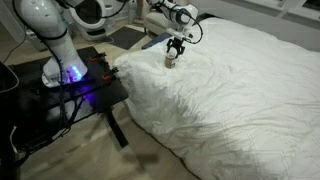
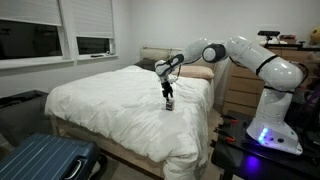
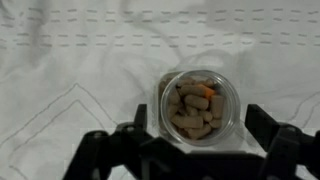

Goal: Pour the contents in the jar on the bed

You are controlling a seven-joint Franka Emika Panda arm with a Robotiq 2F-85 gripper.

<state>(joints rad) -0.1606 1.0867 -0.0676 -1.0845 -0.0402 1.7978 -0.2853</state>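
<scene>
The gripper grabs the uncapped jar by opposite outer sides from above next, leaving its opening open, to pour the contents on the bed (image 1: pixel 240 90).
The jar (image 3: pixel 197 103) is small, clear and uncapped, and stands upright on the white duvet of the bed (image 3: pixel 70 60). It is filled with tan-brown bits, the contents (image 3: pixel 190 108), with one orange piece among them. My gripper (image 3: pixel 198 125) hangs straight above the jar, with one dark finger on each side of it and a gap between each finger and the glass. The gripper is open. In both exterior views the gripper (image 1: pixel 176 47) (image 2: pixel 168 94) points down at the jar (image 1: pixel 170 61) (image 2: pixel 169 104) near the middle of the bed (image 1: pixel 240 90) (image 2: pixel 110 100).
The robot base (image 1: pixel 62 60) (image 2: pixel 270 125) stands on a black table with a blue glow beside the bed. A blue suitcase (image 2: pixel 45 160) lies on the floor at the bed's foot. A wooden dresser (image 2: pixel 232 85) stands behind the arm.
</scene>
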